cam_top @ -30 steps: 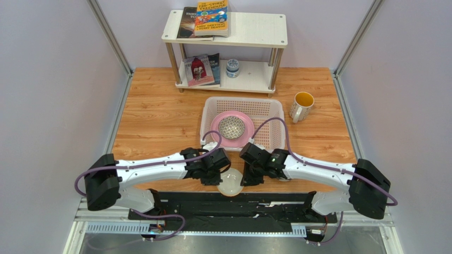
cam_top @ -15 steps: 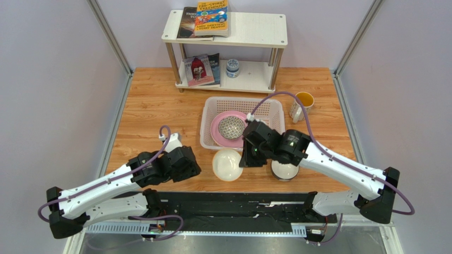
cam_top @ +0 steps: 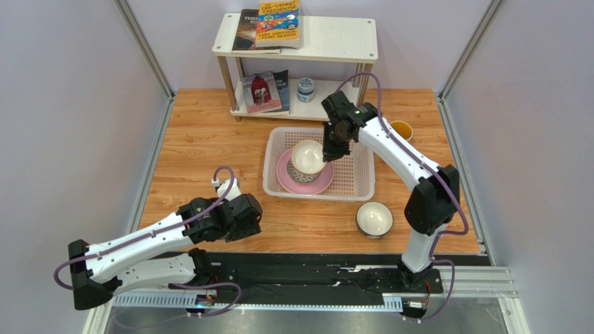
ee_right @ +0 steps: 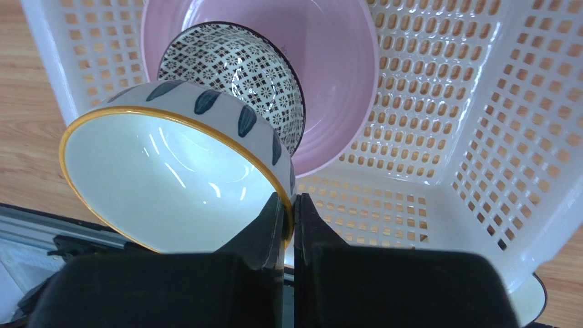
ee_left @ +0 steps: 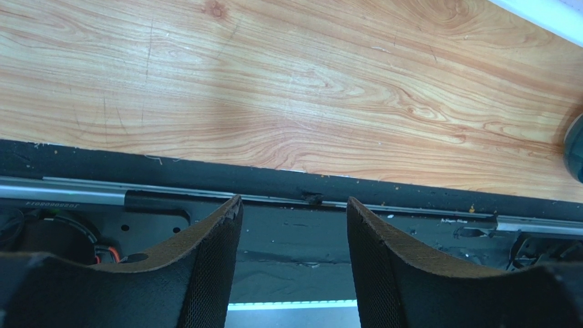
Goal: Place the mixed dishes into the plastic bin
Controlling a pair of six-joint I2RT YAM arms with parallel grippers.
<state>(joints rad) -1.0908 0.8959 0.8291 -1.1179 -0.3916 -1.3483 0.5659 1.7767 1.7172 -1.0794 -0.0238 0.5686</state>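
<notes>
My right gripper should lower the white bowl and make it level before it opens, as the yellow-edged white bowl (cam_top: 307,157) hangs tilted above the grey patterned bowl's rim.
My right gripper (ee_right: 289,201) is shut on the rim of a white bowl (ee_right: 164,184) with a yellow edge and blue leaf marks. It holds the bowl (cam_top: 307,155) tilted over the plastic bin (cam_top: 348,191). Below it in the bin (ee_right: 479,137) lies a pink plate (ee_right: 328,68) with a grey patterned bowl (ee_right: 232,61) on it. A second white bowl (cam_top: 374,218) stands on the table in front of the bin. The mug (cam_top: 402,129) peeks out behind the right arm. My left gripper (cam_top: 244,212) is open over the table's near edge, with nothing between its fingers (ee_left: 212,253).
A white two-tier shelf (cam_top: 334,42) with books stands at the back, a small blue-white jar (cam_top: 305,89) on its lower tier. The black base rail (ee_left: 287,184) runs along the near edge. Grey walls close in both sides.
My right arm has carried the white bowl from the near edge up and over the bin. The left gripper has opened and drawn back to the left.
</notes>
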